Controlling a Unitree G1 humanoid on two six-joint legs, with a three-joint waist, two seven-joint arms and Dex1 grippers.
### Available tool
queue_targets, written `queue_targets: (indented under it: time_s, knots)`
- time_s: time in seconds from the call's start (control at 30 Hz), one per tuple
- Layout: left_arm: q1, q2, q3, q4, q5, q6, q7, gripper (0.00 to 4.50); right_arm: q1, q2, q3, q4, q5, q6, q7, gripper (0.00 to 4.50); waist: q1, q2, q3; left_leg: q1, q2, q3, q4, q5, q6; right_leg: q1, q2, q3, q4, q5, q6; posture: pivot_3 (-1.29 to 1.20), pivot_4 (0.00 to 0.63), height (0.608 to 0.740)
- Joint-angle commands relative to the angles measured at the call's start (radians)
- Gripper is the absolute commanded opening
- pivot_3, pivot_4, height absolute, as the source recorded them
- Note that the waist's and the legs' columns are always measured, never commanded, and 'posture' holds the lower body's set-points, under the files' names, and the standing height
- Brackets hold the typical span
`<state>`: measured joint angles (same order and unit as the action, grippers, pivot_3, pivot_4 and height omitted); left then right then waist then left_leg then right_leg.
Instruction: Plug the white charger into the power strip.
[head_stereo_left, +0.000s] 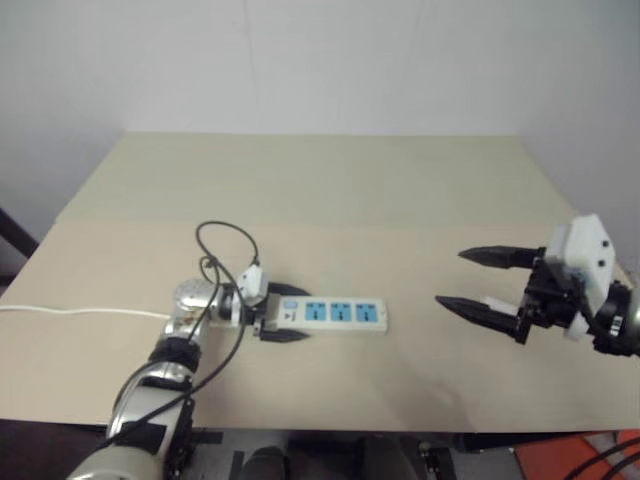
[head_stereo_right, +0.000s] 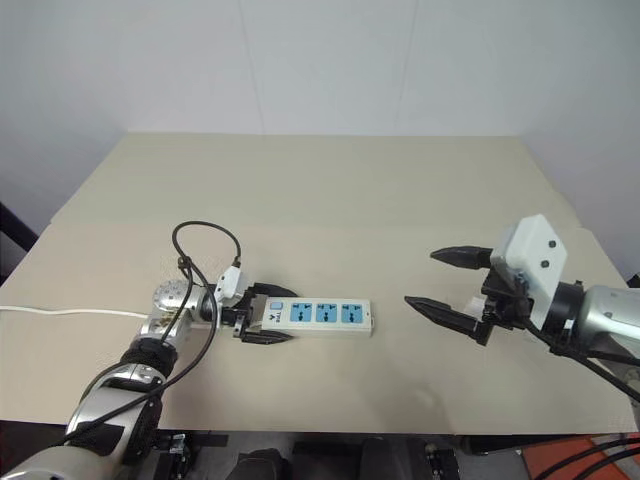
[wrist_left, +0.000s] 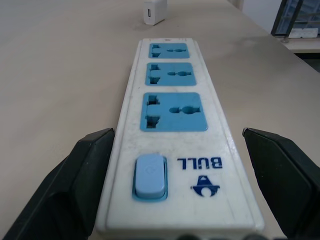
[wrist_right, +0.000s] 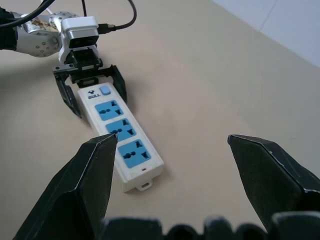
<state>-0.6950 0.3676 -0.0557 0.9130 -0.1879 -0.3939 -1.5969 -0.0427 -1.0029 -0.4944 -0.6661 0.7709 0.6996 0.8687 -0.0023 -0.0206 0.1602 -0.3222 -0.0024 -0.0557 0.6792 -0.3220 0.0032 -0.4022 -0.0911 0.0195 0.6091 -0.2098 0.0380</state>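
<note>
My left gripper is to grab the power strip next across its switch end (wrist_left: 175, 180), where two straight sides of the long power strip face each other.
The power strip (head_stereo_left: 340, 315) lies flat near the table's front, a white bar with three blue sockets and a blue switch (wrist_left: 149, 177) at its left end. My left gripper (head_stereo_left: 298, 314) is open, one black finger on each side of the switch end, with a gap between each finger and the strip's sides. The white charger (wrist_left: 154, 11) stands on the table beyond the strip's far end; a small white piece (head_stereo_left: 496, 302) also shows by my right gripper's lower finger. My right gripper (head_stereo_left: 451, 278) hovers open to the right of the strip, holding nothing.
The strip's thin white cord (head_stereo_left: 70, 311) runs off to the table's left edge. A black cable (head_stereo_left: 225, 240) loops above my left wrist. The beige table (head_stereo_left: 330, 190) stretches well behind my right arm and some way in front of the strip.
</note>
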Motion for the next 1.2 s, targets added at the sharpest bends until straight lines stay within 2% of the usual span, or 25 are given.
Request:
queue_targets:
  time_s: [0.03, 0.47, 0.63, 0.8, 1.03, 1.2]
  knots:
    - [-0.019, 0.009, 0.006, 0.062, 0.008, -0.036, -0.006, 4.47, -0.006, -0.022, -0.058, -0.02, 0.03, 0.006, 0.006, 4.2, -0.001, 0.0, 0.0, 0.0, 0.0, 0.0, 0.0, 0.0, 0.0, 0.0, 0.0, 0.0, 0.0, 0.0, 0.0, 0.0, 0.15, 0.74]
    - [-0.051, 0.035, -0.045, 0.181, 0.038, -0.123, -0.017, 4.47, -0.019, -0.047, -0.074, -0.027, 0.063, 0.029, -0.009, 4.2, -0.009, 0.001, -0.001, 0.0, 0.0, 0.0, 0.0, 0.0, 0.0, 0.001, 0.0, 0.0, 0.0, 0.0, 0.0, 0.0, 0.15, 0.74]
    - [-0.058, 0.025, -0.035, 0.202, 0.043, -0.123, -0.017, 3.31, -0.028, -0.048, -0.074, -0.032, 0.073, 0.039, -0.018, 4.2, -0.009, 0.001, -0.001, 0.0, 0.0, 0.0, 0.0, 0.0, 0.0, 0.001, 0.0, 0.0, 0.0, 0.0, 0.0, 0.0, 0.15, 0.74]
    - [-0.048, 0.001, -0.024, 0.195, 0.027, -0.116, -0.017, 3.29, -0.031, -0.058, -0.076, -0.025, 0.08, 0.043, -0.021, 4.2, -0.009, 0.002, -0.001, 0.0, 0.0, 0.0, 0.0, 0.0, 0.0, 0.001, 0.0, 0.0, 0.0, 0.0, 0.0, 0.0, 0.15, 0.74]
    - [-0.011, -0.005, -0.064, 0.041, -0.025, 0.048, -0.017, 3.29, -0.027, -0.058, -0.067, 0.027, 0.086, 0.061, -0.021, 4.2, 0.0, 0.002, -0.001, 0.0, 0.0, 0.0, 0.0, 0.0, 0.0, 0.001, -0.001, 0.0, -0.001, 0.0, 0.001, 0.0, 0.15, 0.74]
    - [0.005, -0.001, -0.099, -0.144, 0.015, 0.193, 0.024, 3.29, -0.073, -0.127, -0.021, 0.136, 0.065, 0.117, -0.01, 4.2, 0.006, 0.002, -0.001, -0.001, -0.001, 0.0, 0.0, 0.0, 0.0, 0.0, -0.001, 0.0, -0.002, 0.0, 0.001, 0.0, 0.15, 0.74]
